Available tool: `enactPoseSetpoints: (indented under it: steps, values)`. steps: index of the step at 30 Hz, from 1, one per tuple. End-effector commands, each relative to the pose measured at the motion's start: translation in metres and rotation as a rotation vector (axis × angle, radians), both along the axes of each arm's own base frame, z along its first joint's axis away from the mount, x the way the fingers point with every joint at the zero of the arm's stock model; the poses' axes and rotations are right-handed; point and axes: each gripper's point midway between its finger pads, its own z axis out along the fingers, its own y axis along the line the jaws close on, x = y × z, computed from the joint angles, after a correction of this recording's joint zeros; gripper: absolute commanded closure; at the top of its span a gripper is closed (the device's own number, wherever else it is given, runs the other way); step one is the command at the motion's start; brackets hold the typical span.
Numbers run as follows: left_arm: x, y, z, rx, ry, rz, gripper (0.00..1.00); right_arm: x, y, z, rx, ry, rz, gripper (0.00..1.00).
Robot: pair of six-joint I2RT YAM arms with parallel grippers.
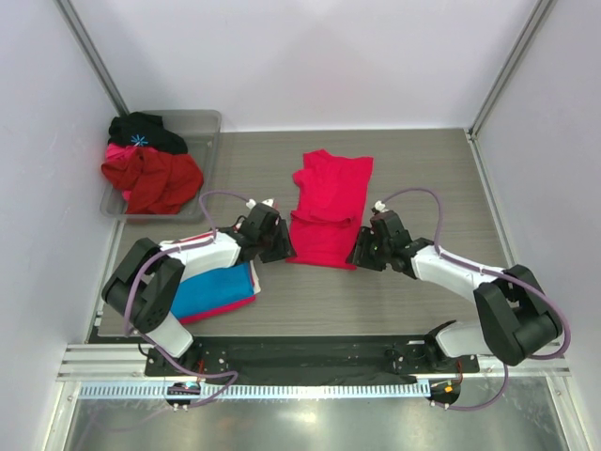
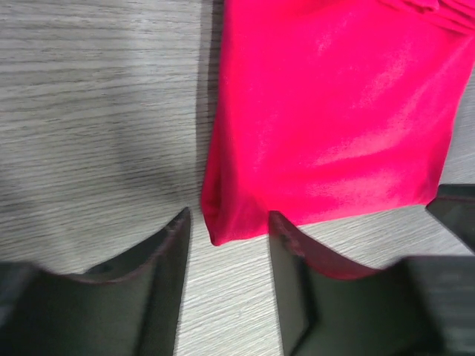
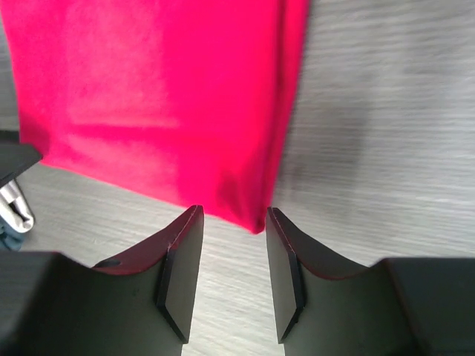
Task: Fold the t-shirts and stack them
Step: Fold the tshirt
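The right gripper grabs the crimson-pink t-shirt [image 1: 327, 210] by its near corner [image 1: 351, 265] next, opposite the left gripper's corner, to fold the t-shirt's near edge over evenly.
A crimson-pink t-shirt [image 1: 327, 210] lies partly folded in the middle of the table. My left gripper [image 1: 280, 246] is open at its near left corner [image 2: 223, 226], which lies just ahead of the open jaws. My right gripper [image 1: 361, 252] is open at its near right corner [image 3: 249, 215], likewise just ahead of the jaws. A folded blue t-shirt [image 1: 214, 287] lies at the near left, with a pink-red edge [image 1: 218, 312] under it, partly hidden by my left arm.
A clear bin [image 1: 208, 123] at the far left holds a dark red garment [image 1: 155, 179], a black one [image 1: 146, 130] and a bit of pink cloth. White walls enclose the table on three sides.
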Motion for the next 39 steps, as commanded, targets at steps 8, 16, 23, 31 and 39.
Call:
enactPoseSetpoints:
  steps: [8, 16, 23, 31, 39]
  values:
    - [-0.001, -0.004, -0.008, 0.004, 0.022, -0.02, 0.57, 0.001, 0.003, -0.017, -0.058, 0.054, -0.066, 0.58]
    - [-0.004, -0.006, -0.016, 0.01, 0.056, -0.03, 0.62, 0.004, -0.014, -0.023, -0.147, 0.051, -0.113, 0.61]
    - [-0.003, -0.006, -0.021, 0.027, 0.061, -0.028, 0.71, 0.001, -0.012, -0.026, -0.213, 0.049, -0.098, 0.67]
    - [-0.004, -0.006, -0.028, 0.046, 0.079, -0.026, 1.0, 0.002, 0.0, -0.025, -0.181, 0.059, -0.086, 0.99]
    - [-0.004, -0.007, -0.012, 0.027, 0.051, -0.013, 1.0, 0.01, 0.001, 0.009, -0.144, 0.002, -0.096, 0.99]
